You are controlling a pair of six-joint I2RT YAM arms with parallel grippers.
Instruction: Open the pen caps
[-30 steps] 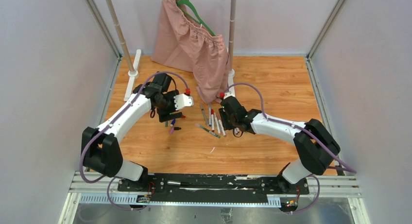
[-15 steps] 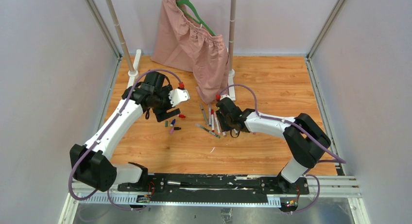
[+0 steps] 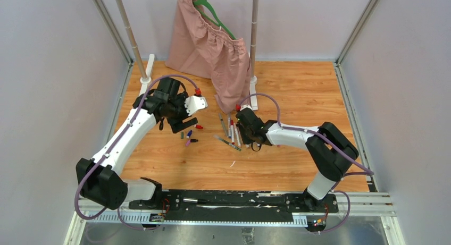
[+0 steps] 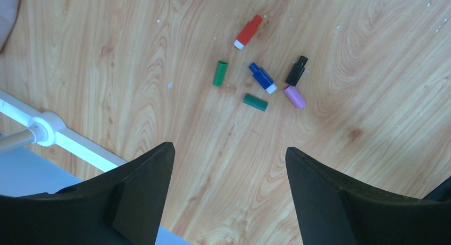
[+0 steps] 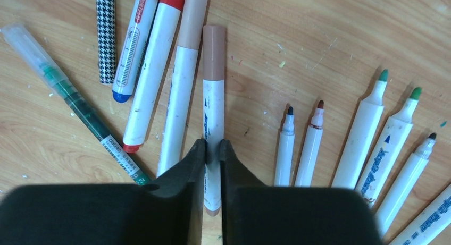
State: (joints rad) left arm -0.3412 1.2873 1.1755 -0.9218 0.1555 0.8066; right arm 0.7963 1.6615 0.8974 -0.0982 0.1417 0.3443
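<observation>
I need to grab the pen by its tan cap with my left gripper next so that the pen can be opened, and I will leave its white body to my right gripper.
Several loose pen caps lie on the wood ahead of my left gripper (image 4: 228, 149): a red one (image 4: 248, 32), a green one (image 4: 220, 73), a blue one (image 4: 262, 77), a black one (image 4: 297, 70), a pink one (image 4: 294, 96) and a second green one (image 4: 255, 102). That gripper is open, holds nothing, and hangs above the floor (image 3: 182, 125) just behind the caps (image 3: 189, 136). My right gripper (image 5: 213, 146) is shut on the white barrel of a pen (image 5: 213, 109) whose tan cap (image 5: 214, 51) is still on. From above it (image 3: 243, 133) sits low over the row of pens (image 3: 231, 129).
Left of the held pen lie capped pens: a tan-capped one (image 5: 181, 96), a red one (image 5: 151, 80), a houndstooth one (image 5: 106, 37) and a clear green one (image 5: 74, 99). Uncapped white pens (image 5: 364, 133) fan out to its right. A pink skirt (image 3: 210, 53) hangs on a rack at the back.
My right gripper has closed on the tan-capped pen and shifted slightly left. My left arm rose away from the caps, and its jaws opened a little wider.
</observation>
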